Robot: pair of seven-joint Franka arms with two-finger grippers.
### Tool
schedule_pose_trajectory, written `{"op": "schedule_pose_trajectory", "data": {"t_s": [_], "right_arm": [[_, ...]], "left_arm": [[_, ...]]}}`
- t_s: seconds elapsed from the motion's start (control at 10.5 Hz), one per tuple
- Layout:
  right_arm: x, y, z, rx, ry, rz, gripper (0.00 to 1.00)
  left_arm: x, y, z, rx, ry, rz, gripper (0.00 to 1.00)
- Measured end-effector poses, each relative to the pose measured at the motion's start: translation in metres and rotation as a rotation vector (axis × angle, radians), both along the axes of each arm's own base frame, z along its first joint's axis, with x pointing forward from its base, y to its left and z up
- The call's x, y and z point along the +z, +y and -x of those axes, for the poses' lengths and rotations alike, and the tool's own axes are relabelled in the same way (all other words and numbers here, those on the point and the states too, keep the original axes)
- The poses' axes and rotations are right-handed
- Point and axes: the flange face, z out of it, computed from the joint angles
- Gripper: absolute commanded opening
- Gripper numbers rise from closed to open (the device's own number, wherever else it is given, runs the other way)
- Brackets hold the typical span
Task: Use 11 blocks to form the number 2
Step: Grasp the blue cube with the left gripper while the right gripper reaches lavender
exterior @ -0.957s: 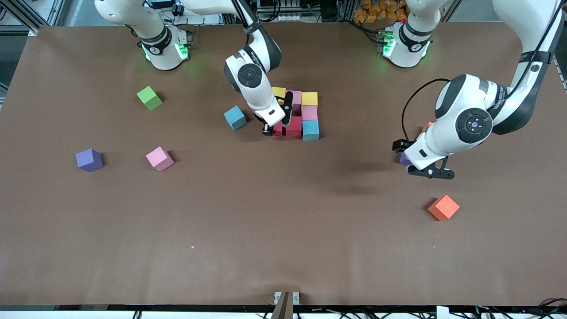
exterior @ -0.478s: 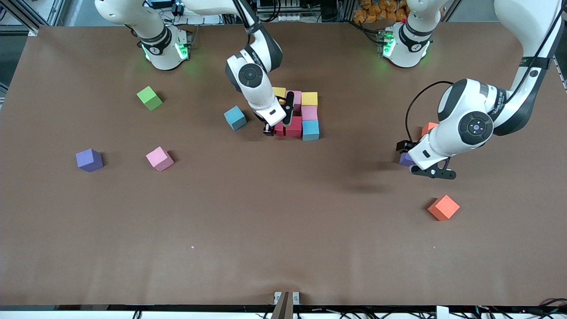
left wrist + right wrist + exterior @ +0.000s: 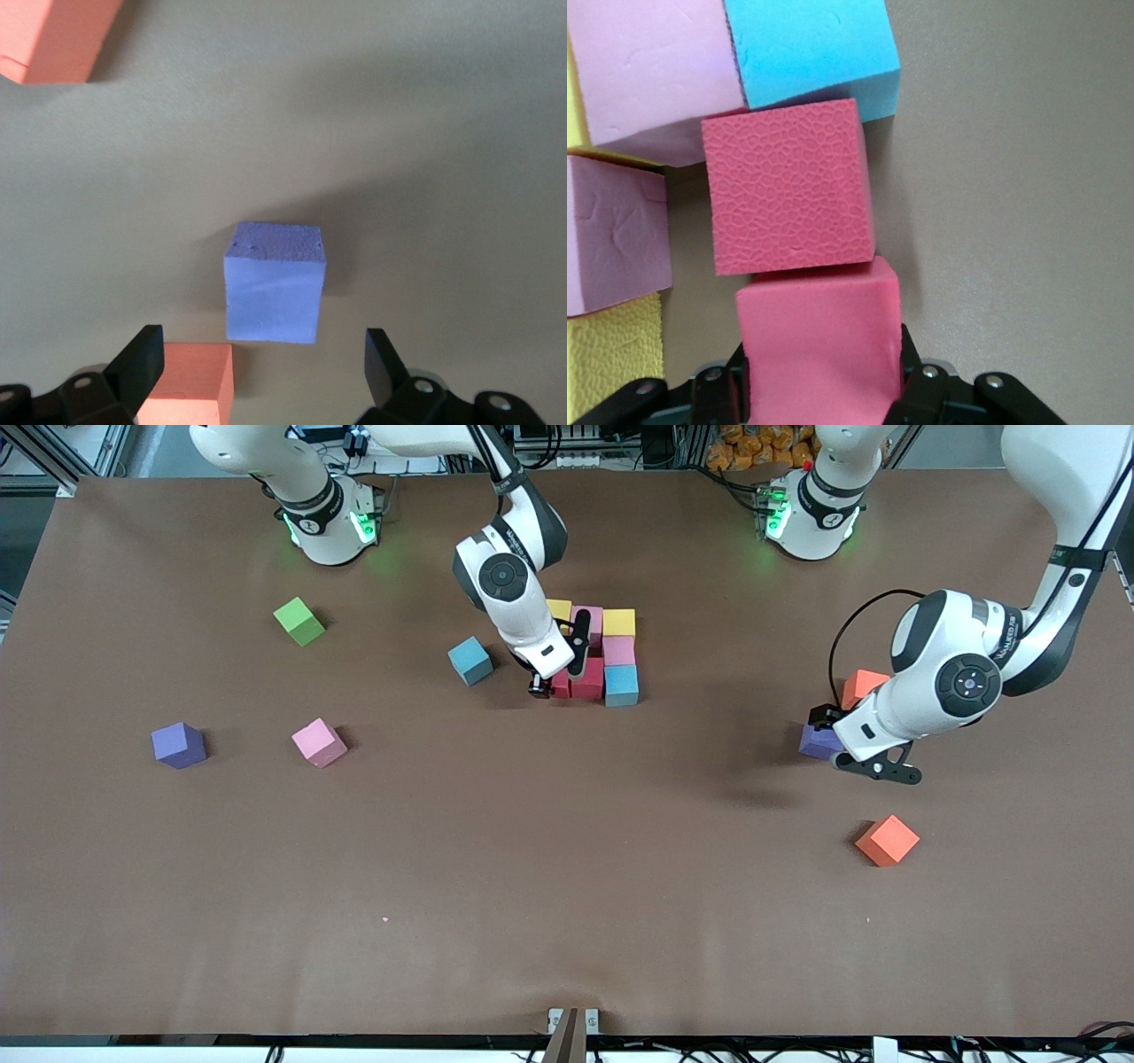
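Note:
The held red block's lower edge meets the table level with its red neighbor and the block would stay, so now it is time for my right gripper to open.
At the table's middle stand joined blocks: two yellow (image 3: 619, 622) (image 3: 558, 609), two pink (image 3: 619, 651) (image 3: 592, 616), a light blue one (image 3: 621, 685) and a red one (image 3: 587, 677). My right gripper (image 3: 556, 673) is shut on a second red block (image 3: 819, 341), pressed against the first red block (image 3: 788, 199) on the right arm's side. My left gripper (image 3: 261, 372) hangs open, low over the table by a purple block (image 3: 273, 282) and an orange block (image 3: 186, 382). The orange one lies close to one finger (image 3: 137, 367).
Loose cubes lie about: light blue (image 3: 469, 661), pink (image 3: 319, 742), purple (image 3: 178, 745) and green (image 3: 299, 621) toward the right arm's end, and another orange cube (image 3: 887, 840) nearer the front camera than the left gripper (image 3: 873, 769).
The left arm has drifted toward its own end of the table, uncovering more of the purple and orange blocks. The right gripper has barely shifted, still holding the red block.

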Motion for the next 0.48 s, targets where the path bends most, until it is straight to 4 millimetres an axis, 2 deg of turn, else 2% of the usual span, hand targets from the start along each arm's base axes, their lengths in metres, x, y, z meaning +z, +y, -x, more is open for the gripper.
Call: {"op": "schedule_pose_trajectory", "data": {"t_s": [0.1,0.19,0.48], "right_arm": [[0.0,0.0,0.0,-0.001,-0.001,-0.002,0.9],[0.001,0.001,-0.001,-0.004,-0.001,-0.004,1.0],[0.002,0.001,-0.002,-0.016,-0.001,-0.006,1.0]], "left_arm": [[-0.006,-0.002,0.004,-0.024,0.015,0.007,1.0],[-0.013,-0.002,0.007,-0.043,0.029,0.015,1.0],[-0.026,0.0,0.011,-0.051,0.043,0.026,1.0]]}}
